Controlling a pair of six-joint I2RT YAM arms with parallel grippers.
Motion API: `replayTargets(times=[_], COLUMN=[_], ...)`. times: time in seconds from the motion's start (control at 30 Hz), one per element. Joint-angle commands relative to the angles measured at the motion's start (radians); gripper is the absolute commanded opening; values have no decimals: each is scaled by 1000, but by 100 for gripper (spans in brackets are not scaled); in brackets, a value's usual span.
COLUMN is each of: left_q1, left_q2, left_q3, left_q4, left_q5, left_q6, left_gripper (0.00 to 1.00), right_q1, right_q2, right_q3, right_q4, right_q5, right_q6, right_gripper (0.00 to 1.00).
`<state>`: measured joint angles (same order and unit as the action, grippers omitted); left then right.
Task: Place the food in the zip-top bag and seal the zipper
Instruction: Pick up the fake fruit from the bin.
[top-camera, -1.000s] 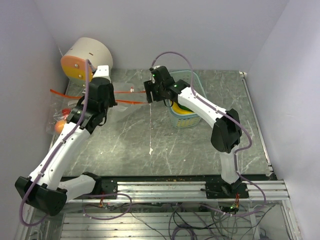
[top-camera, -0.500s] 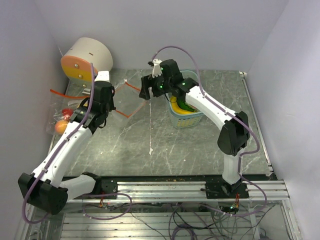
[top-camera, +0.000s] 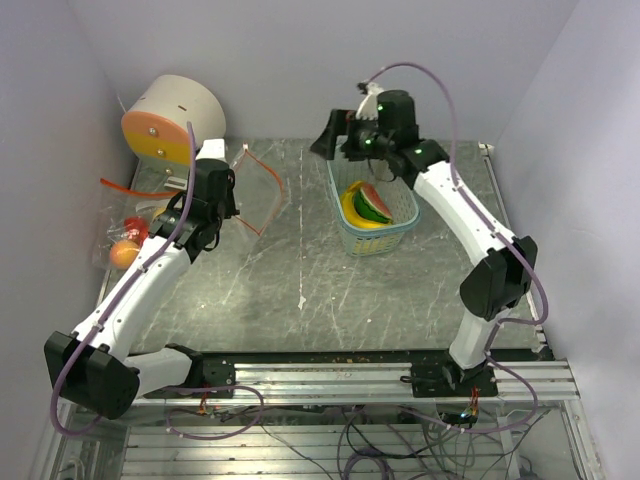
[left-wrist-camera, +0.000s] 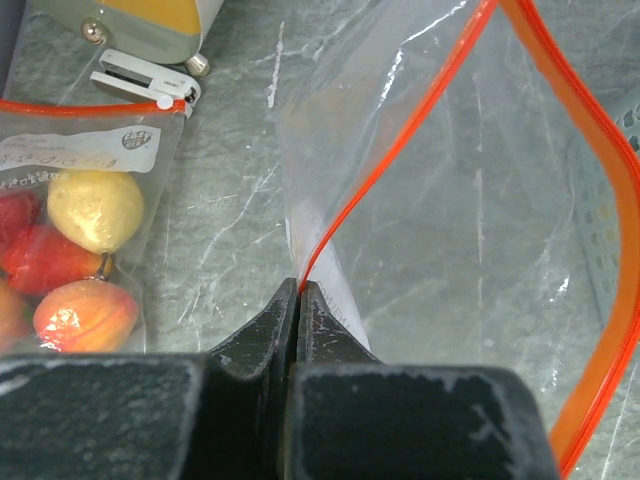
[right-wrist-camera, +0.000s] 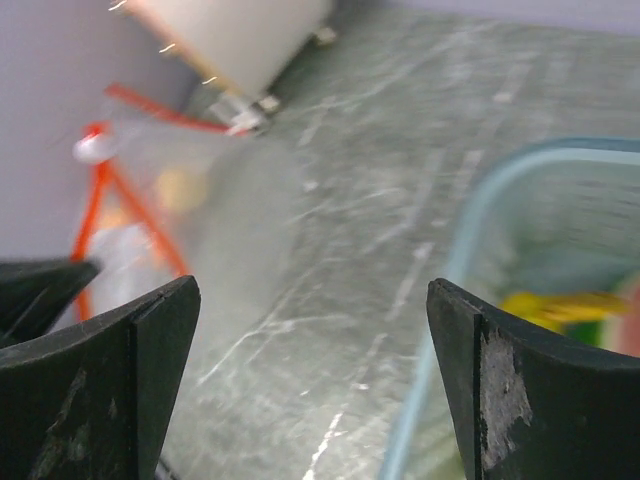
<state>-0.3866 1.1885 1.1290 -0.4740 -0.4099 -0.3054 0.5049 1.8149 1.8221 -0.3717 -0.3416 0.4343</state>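
My right gripper needs to pick up the yellow banana by its stem end (top-camera: 357, 185) (right-wrist-camera: 598, 303) next. The banana's body will then be free to go into the zip-top bag's opening.
The clear zip-top bag (left-wrist-camera: 450, 230) with an orange zipper hangs open in front of my left gripper (left-wrist-camera: 298, 287), which is shut on its zipper rim. From above, the bag's mouth (top-camera: 268, 185) loops out to the right of the left gripper (top-camera: 228, 203). The food, a yellow banana (top-camera: 352, 205) and a watermelon slice (top-camera: 376, 203), lies in the pale blue basket (top-camera: 395, 232). My right gripper (top-camera: 328, 140) is open and holds nothing, above the basket's far left corner. In the right wrist view the right gripper (right-wrist-camera: 310, 300) frames bare table, with the basket rim (right-wrist-camera: 470, 240) to the right.
A second zip-top bag (left-wrist-camera: 85, 150) with peaches and red fruit (top-camera: 123, 250) lies by the left wall. A beige and orange cylinder (top-camera: 175, 115) stands at the back left. Walls close in on the left, back and right.
The right gripper has let go of the bag's rim, opened wide and moved right and back to the basket. The bag's mouth has slackened toward the left gripper, which stays shut.
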Motion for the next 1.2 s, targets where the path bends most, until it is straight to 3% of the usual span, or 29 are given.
replayTargets(times=[0.0,0.17,0.67,0.8,1.07,1.17], left_q1=[8,8,8,8,8,8], left_q2=[8,8,19,22,26,22], left_q3=[18,15,24,30,31,28], left_q4=[51,67,77,78,78,77], left_q5=[36,50,71,72,81,79], left_q6=[2,-1,5,12,15,18], left_gripper=[7,7,7,7,7,7], right_q1=[-69,-88,-93,-92,-94,-94], right_q2=[19,88,366,380,350,291], right_q3=[62,53,57,25,-36,-59], right_q4=[-233,-307,-223,-153,-69,-56], right_q5=[258,371,447,450,471,470], right_q6=[-9,-18,-48,-65,-126,-140], right_gripper=[97,96,87,67,2,0])
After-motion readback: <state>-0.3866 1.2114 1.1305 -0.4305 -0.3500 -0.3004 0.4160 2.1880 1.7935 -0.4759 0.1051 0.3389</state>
